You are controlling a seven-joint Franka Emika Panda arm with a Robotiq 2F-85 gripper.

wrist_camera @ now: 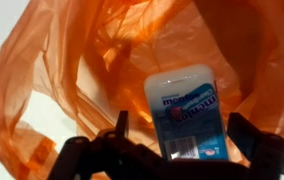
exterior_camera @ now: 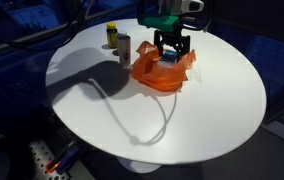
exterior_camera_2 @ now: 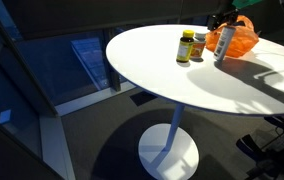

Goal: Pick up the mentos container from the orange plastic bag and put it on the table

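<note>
My fingers should close on the mentos container between them.
The mentos container (wrist_camera: 185,100), a white and blue pack with a rounded top, lies inside the orange plastic bag (wrist_camera: 92,70). In the wrist view my gripper (wrist_camera: 182,120) is open, with one dark finger on each side of the container and a small gap at both sides. In an exterior view the gripper (exterior_camera: 170,47) reaches down into the bag (exterior_camera: 152,72) on the white round table (exterior_camera: 212,110), and a bit of blue (exterior_camera: 168,57) shows between the fingers. The bag also shows in an exterior view (exterior_camera_2: 242,40) at the table's far side.
A yellow-lidded bottle (exterior_camera: 111,34) and a small can (exterior_camera: 124,48) stand on the table beside the bag; both also show in an exterior view, the bottle (exterior_camera_2: 186,47) and the can (exterior_camera_2: 199,44). The table edge drops to a dark floor.
</note>
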